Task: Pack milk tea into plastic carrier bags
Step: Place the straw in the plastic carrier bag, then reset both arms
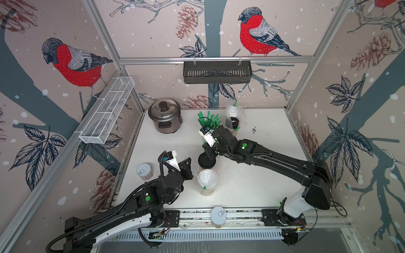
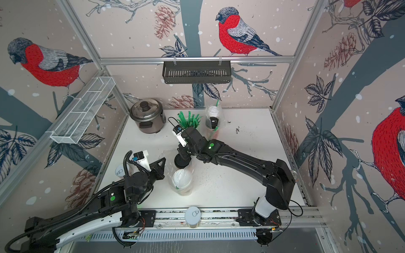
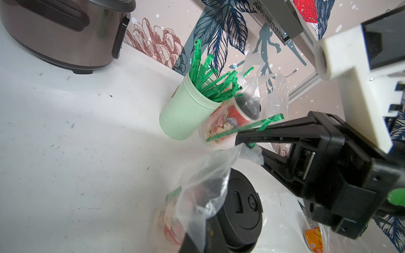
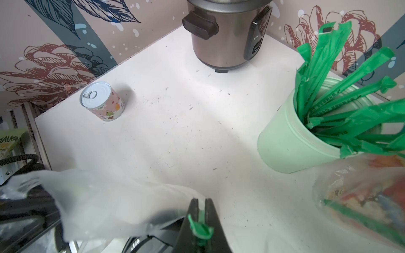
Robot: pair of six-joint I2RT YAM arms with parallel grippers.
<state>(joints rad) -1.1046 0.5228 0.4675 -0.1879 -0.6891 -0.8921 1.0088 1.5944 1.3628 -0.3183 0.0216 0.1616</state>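
Note:
The robot's left gripper is ready to let go of the held edge of the bag: both cups are standing upright inside the bag, so the bag's edge would rest beside the black lid (image 1: 207, 161).
Two milk tea cups stand in the near plastic carrier bag (image 1: 197, 166): one with a black lid (image 1: 207, 161) (image 3: 241, 208), one with a white lid (image 1: 207, 177). My left gripper (image 1: 189, 163) (image 3: 195, 238) is shut on that bag's left edge. My right gripper (image 1: 208, 151) (image 4: 201, 219) hangs just over the black lid, shut on a green straw (image 4: 200, 229) (image 3: 241, 131). At the back a second clear bag (image 1: 241, 118) (image 4: 361, 197) holds a white-lidded cup (image 1: 233, 110) and a black-lidded cup (image 1: 234, 122), with green straws in it.
A pale green cup of green straws (image 1: 208, 120) (image 4: 291, 140) stands right behind my right gripper. A rice cooker (image 1: 164, 115) sits at the back left. One pull-tab can (image 1: 144, 172) is beside my left arm, another (image 1: 218, 215) on the front rail.

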